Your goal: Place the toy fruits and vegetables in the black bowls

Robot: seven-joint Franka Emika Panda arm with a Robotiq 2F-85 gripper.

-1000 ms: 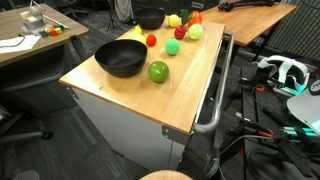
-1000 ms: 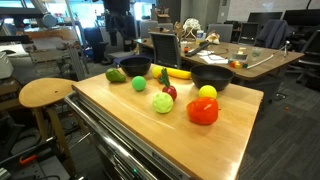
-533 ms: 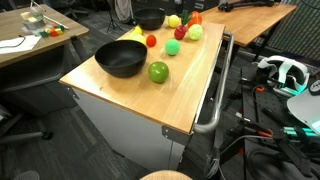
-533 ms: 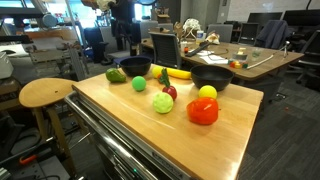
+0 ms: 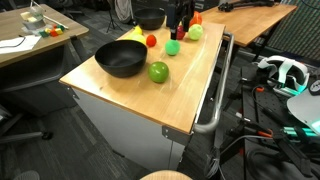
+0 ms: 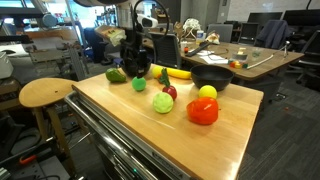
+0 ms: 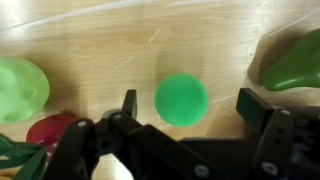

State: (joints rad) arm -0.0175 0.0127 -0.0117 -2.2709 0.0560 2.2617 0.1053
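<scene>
My fingers are above the green ball (image 5: 172,47) between them and its round side is uncovered, so it is too early to close. Lowering comes next, then closing on the ball.
My gripper (image 7: 195,105) is open and empty, hovering above a green ball (image 7: 181,99) that lies on the wood between the two fingers, nearer the left one. The gripper shows above this ball in both exterior views (image 5: 180,33) (image 6: 138,68), the ball (image 5: 172,47) (image 6: 140,83) just below it. A wide black bowl (image 5: 121,58) (image 6: 212,76) and a smaller black bowl (image 5: 150,18) (image 6: 128,66) stand on the table. A yellow banana (image 6: 177,72), a yellow-green lumpy ball (image 6: 163,102) (image 7: 20,90), a small red fruit (image 6: 170,92) (image 7: 55,130), a yellow ball (image 6: 207,93) and a red-orange fruit (image 6: 203,111) lie around.
A dark green fruit (image 6: 116,75) (image 7: 295,62) lies beside the smaller bowl. The wooden table top (image 5: 190,85) sits on a metal cabinet with a side handle (image 5: 214,100). A round stool (image 6: 45,93) stands next to it. Desks and chairs fill the background.
The arm has come into exterior view 1, moved lower in exterior view 2, and lowered the open gripper over the green ball. The fruits and bowls have not moved.
</scene>
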